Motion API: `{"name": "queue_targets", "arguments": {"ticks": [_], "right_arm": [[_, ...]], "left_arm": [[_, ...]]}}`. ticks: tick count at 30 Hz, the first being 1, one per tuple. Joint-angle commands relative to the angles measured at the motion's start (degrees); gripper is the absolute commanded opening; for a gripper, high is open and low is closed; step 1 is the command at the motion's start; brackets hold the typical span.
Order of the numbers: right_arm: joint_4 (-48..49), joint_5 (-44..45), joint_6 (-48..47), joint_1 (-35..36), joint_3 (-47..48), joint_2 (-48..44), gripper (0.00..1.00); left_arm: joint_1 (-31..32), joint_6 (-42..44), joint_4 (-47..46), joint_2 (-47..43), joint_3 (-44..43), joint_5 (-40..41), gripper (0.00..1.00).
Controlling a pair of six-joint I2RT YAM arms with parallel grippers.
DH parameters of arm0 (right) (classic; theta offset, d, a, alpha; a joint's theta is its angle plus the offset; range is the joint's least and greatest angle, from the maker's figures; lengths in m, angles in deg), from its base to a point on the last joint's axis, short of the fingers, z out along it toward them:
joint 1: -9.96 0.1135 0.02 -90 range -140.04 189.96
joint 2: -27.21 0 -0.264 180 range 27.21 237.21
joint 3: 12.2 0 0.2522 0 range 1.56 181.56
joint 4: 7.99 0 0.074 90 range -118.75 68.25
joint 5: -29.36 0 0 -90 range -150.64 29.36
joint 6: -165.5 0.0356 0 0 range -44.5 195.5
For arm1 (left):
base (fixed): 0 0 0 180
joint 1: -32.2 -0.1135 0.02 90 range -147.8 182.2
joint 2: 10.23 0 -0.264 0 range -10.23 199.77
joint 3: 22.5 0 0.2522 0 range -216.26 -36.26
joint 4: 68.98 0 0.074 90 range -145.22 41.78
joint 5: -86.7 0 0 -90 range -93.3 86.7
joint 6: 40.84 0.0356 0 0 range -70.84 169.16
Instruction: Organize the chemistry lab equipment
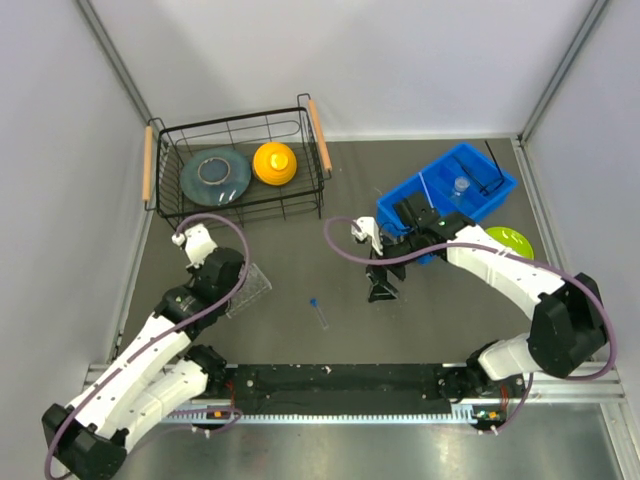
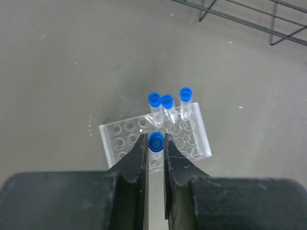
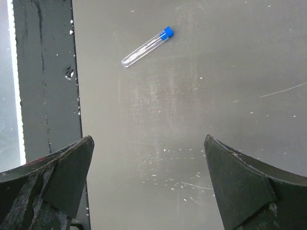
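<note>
The tube hangs above the rack [image 1: 259,283], short of the free hole beside the three tubes, so opening would drop it short. My left gripper should move it about 4 cm down and about 3 cm outward first, then let go.
My left gripper [image 2: 155,137] is shut on the blue cap of a test tube [image 2: 155,143], held upright over the clear plastic grid rack [image 2: 194,143]. Three blue-capped tubes [image 2: 167,102] stand in the rack's far holes. In the top view the left gripper [image 1: 238,284] is over the rack [image 1: 259,283]. My right gripper [image 3: 147,141] is open and empty above bare table. One loose tube [image 3: 146,47] lies ahead of it, also seen in the top view [image 1: 318,312], left of the right gripper [image 1: 381,290]. A small clear vial [image 1: 461,185] and a black wire ring stand [image 1: 492,170] sit in the blue bin [image 1: 400,205].
A black wire basket [image 1: 310,190] at the back left holds a grey plate [image 1: 215,176] and a yellow dome [image 1: 274,163]. A lime-green plate [image 1: 512,240] lies right of the blue bin. A black rail [image 3: 45,81] runs along the table's near edge.
</note>
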Motion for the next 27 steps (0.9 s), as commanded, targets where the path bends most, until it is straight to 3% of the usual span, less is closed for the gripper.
{"name": "queue_targets", "arguments": {"ticks": [1, 11, 27], "right_arm": [[0.51, -0.83, -4.63, -1.59, -0.92, -3.12, 0.99], [0.43, -2.94, -5.34, -2.65, -1.89, -3.83, 0.99], [0.34, -3.47, -5.34, -2.56, -2.06, -3.21, 0.99]], "left_arm": [[-4.07, 2.28, -3.14, 0.58, 1.75, 1.69, 0.04], [-14.1, 8.08, -9.64, 3.39, 2.54, -6.31, 0.04], [-16.3, 8.78, -13.86, 8.49, 4.29, -9.48, 0.04]]}}
